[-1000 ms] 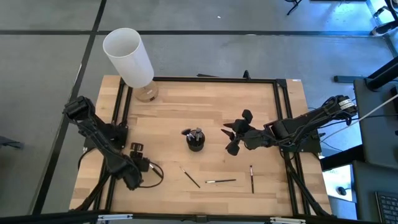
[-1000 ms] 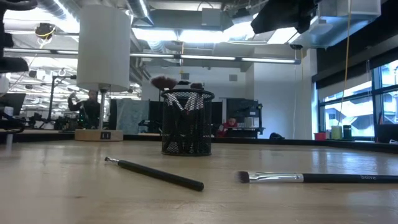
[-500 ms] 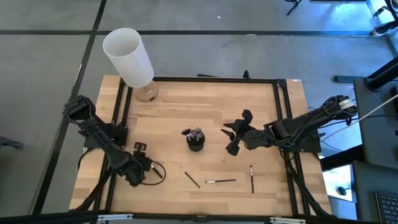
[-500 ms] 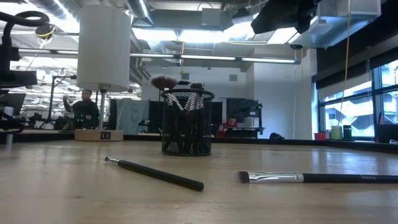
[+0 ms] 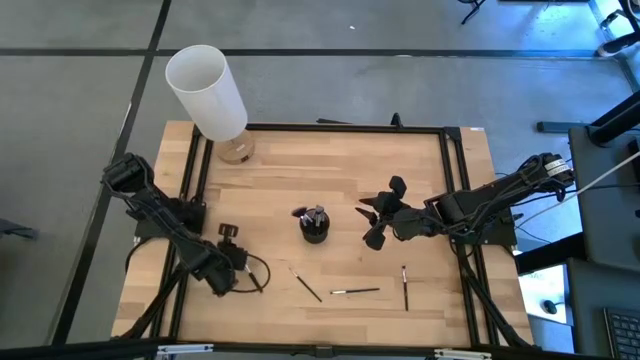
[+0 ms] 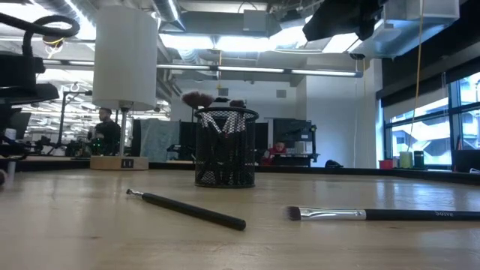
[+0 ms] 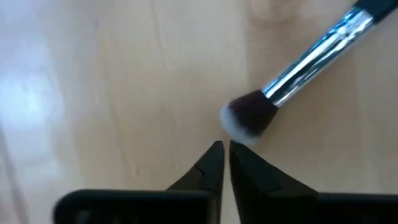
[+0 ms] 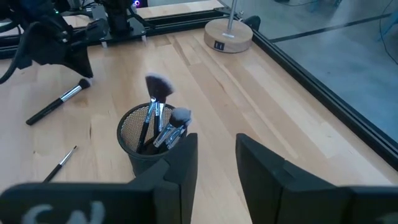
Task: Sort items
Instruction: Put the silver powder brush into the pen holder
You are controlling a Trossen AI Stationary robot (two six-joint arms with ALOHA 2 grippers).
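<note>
The robot's left gripper is closed short of the brush, so it will next open and then move toward the silver ferrule to grab the dark bristles.
A black mesh cup at mid-table holds several makeup brushes, bristles up. Three more brushes lie flat on the near half of the table. Another brush, with a silver ferrule and dark, pale-tipped bristles, lies near the table's left side. My left gripper is shut, low over the wood, its tips close by the end of those bristles. My right gripper hangs open above the table, right of the cup, with nothing between its fingers. My left gripper's shut fingertips stand right beside the bristle head of the brush lying on the table. The brush's bristle tips are not between the fingers. Whether the tips touch the bristles I cannot tell.
A tall white cylinder stands on a round wooden base at the far left corner. A black rail frame borders the table. Bare wood lies between the cup and the far edge. People show in the room behind.
My left gripper has moved a little toward the table's right edge, staying low over the wood. The brush at my left gripper has shifted a little too; the other brushes and the cup have kept their places.
</note>
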